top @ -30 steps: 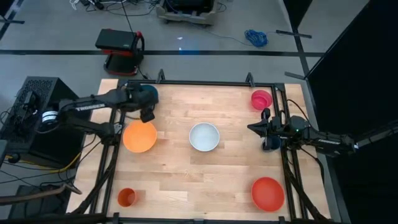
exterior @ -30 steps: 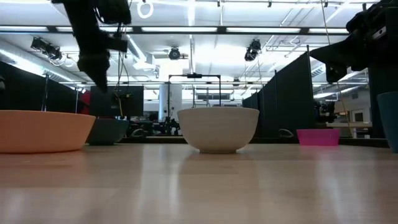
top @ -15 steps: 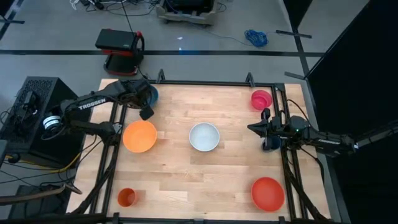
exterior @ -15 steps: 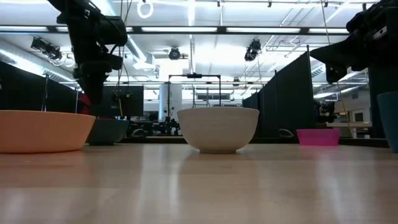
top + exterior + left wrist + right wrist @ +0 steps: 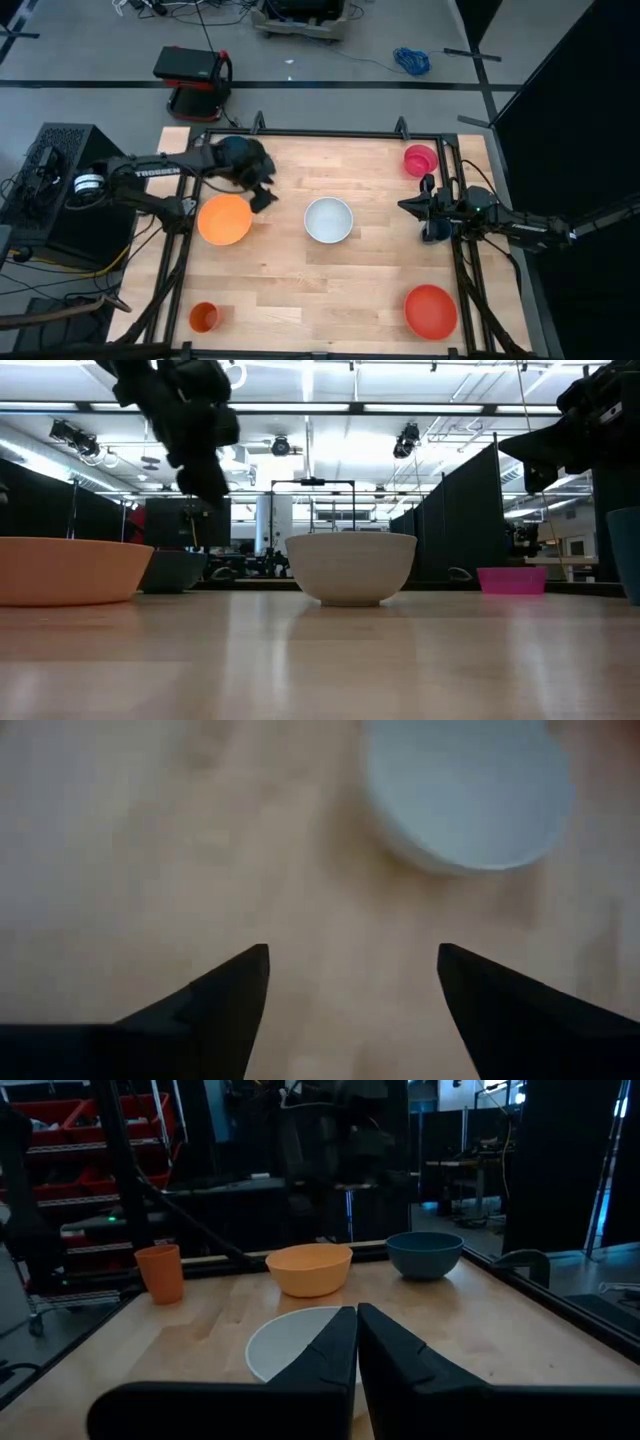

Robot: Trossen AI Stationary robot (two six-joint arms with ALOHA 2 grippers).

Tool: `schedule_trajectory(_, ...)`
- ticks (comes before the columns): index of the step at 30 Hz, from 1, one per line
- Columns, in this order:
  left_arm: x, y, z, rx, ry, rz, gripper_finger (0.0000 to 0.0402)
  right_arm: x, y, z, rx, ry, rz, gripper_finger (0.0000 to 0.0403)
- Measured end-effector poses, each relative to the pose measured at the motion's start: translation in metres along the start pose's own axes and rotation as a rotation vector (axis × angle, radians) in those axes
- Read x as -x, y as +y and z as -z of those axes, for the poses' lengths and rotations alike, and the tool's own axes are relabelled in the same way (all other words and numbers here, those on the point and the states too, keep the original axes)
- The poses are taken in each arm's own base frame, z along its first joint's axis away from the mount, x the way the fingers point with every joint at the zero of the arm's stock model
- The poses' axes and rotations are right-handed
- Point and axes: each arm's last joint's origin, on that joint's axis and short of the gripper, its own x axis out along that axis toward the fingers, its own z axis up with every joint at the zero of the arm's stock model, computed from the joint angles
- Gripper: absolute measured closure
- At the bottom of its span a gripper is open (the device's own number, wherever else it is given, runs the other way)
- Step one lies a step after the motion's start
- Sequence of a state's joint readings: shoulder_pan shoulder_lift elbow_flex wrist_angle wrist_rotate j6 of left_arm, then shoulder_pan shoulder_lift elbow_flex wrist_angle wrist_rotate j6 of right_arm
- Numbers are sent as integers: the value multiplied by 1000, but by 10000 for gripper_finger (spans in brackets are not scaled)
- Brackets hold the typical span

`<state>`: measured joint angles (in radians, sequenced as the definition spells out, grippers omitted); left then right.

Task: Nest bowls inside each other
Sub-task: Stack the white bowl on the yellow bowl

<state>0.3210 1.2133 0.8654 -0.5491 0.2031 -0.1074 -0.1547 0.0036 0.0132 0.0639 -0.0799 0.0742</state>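
Observation:
I need to nest the pale white-blue bowl inside the orange bowl (image 5: 224, 219), so I will next use my left gripper to grab the bowl by its rim (image 5: 307, 220).
My left gripper (image 5: 264, 197) hangs open above the table, between the orange bowl (image 5: 224, 219) and the pale white-blue bowl (image 5: 328, 220), and touches nothing. Its wrist view shows the pale bowl (image 5: 465, 790) ahead of the open fingers. The teal-blue bowl (image 5: 172, 570) stands at the far left; in the high view my left arm covers it. The pink bowl (image 5: 420, 158) sits at the far right, the red bowl (image 5: 430, 310) at the near right. All the bowls rest upright on their bases. My right gripper (image 5: 405, 207) waits shut at the right edge.
A small orange cup (image 5: 204, 317) stands at the near left corner. A dark-blue cup (image 5: 628, 555) shows by my right arm at the right edge. Bare wood lies along the near middle of the table (image 5: 320, 290). A black frame rail (image 5: 330, 133) borders the table.
My left gripper has swung from beside the teal-blue bowl toward the table's right, to the gap between the orange and pale bowls, tipping so that it points toward the pale bowl. The bowls have not moved.

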Motion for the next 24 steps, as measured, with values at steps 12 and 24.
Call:
schedule_trajectory(12, -56, -44, -39, -16, 51, 76, 100, 0, 0, 0, 0, 0, 0, 403)
schedule_trajectory(24, -98, -41, -58, 109, 167, -31, 95, 0, 0, 0, 0, -1, 0, 403)
